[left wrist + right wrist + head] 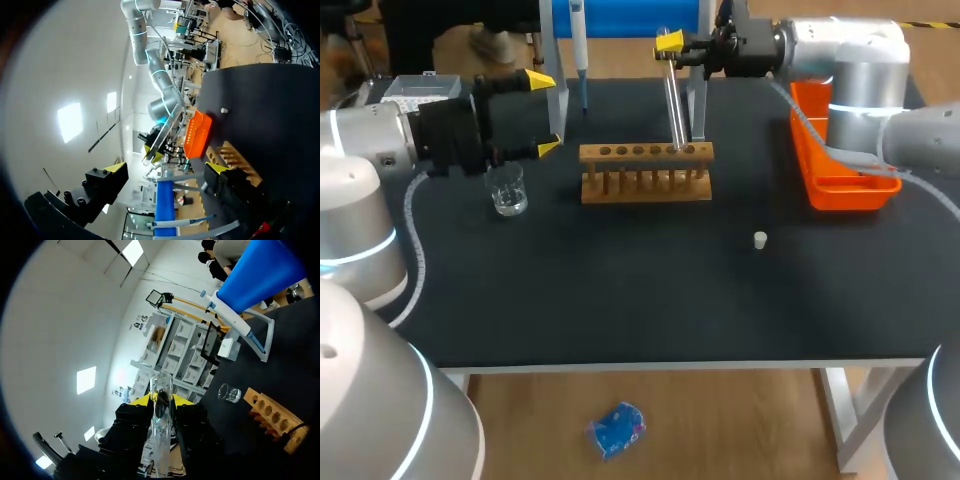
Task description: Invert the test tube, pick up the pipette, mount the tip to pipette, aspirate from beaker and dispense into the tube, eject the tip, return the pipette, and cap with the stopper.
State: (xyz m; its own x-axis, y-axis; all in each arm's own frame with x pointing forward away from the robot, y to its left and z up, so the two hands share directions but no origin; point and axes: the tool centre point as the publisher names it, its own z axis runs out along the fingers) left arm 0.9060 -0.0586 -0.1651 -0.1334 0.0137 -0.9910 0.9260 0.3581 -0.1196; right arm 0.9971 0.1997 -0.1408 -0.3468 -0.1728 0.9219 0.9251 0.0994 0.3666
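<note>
The fingers of my right gripper cover the upper end of the test tube, so my left gripper is to grab the test tube by its bare middle [675, 100] [163, 134] next.
My right gripper [670, 43] is shut on the upper end of a clear glass test tube [675, 105]. The tube is held at a strong tilt, its lower end in the air, well clear of the wooden rack [645, 172]. The right wrist view shows the tube [161, 440] clamped between the yellow-tipped fingers of that gripper [161, 400]. My left gripper [545, 113] stands open and empty just above the glass beaker [507, 190]. The pipette [578, 45] hangs on its stand at the back. A small white stopper [760, 239] lies on the black mat, right of centre.
An orange bin [835, 150] sits at the table's right edge under my right arm. The grey pipette stand [698, 100] rises right behind the rack. In the left wrist view the bin [199, 134], stopper [224, 110] and rack [235, 157] lie ahead of the open gripper [165, 170].
</note>
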